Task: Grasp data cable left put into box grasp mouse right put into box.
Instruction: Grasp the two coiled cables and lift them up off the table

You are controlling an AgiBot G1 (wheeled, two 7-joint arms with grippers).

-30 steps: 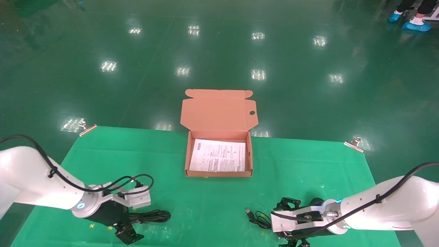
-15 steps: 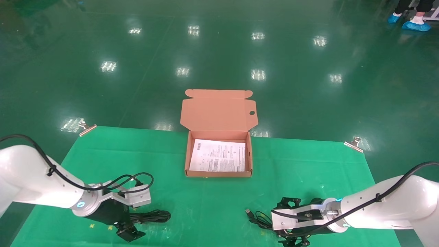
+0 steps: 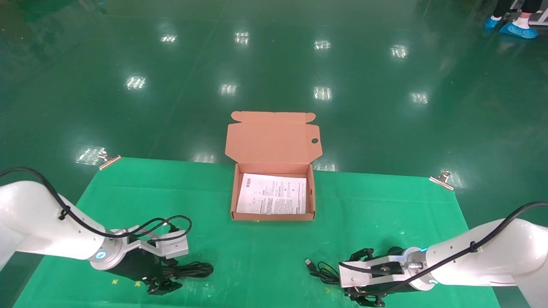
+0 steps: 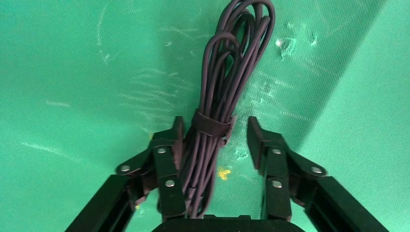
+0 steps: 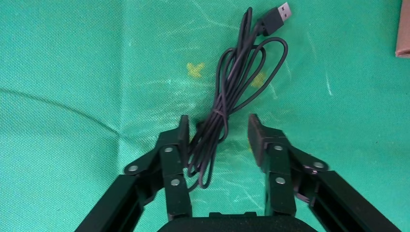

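Observation:
The right gripper grabs the mouse's cord at its tied middle (image 5: 220, 112) next, since the cord's loops spread out slack toward the cord's plug.
The data cable (image 3: 192, 269), a strapped black bundle, lies on the green cloth at the near left. My left gripper (image 3: 171, 270) is open and straddles it. In the left wrist view the gripper (image 4: 215, 130) has the cable (image 4: 227, 82) against one finger, with a gap to the other. My right gripper (image 3: 346, 278) is open over the mouse's cord (image 3: 325, 271). In the right wrist view the gripper (image 5: 217, 126) straddles the cord (image 5: 232, 82), whose USB plug (image 5: 278, 13) lies beyond. The mouse body is hidden. The open box (image 3: 274, 216) stands at the middle.
The box's lid (image 3: 274, 139) stands open at the back and a white leaflet (image 3: 272, 194) lines the bottom. Metal clips (image 3: 109, 161) (image 3: 441, 179) hold the cloth's far corners. A box corner shows in the right wrist view (image 5: 403, 38).
The visible fingers of both grippers have drawn inward a little around the cable and the cord. The cable, cord and box have not moved.

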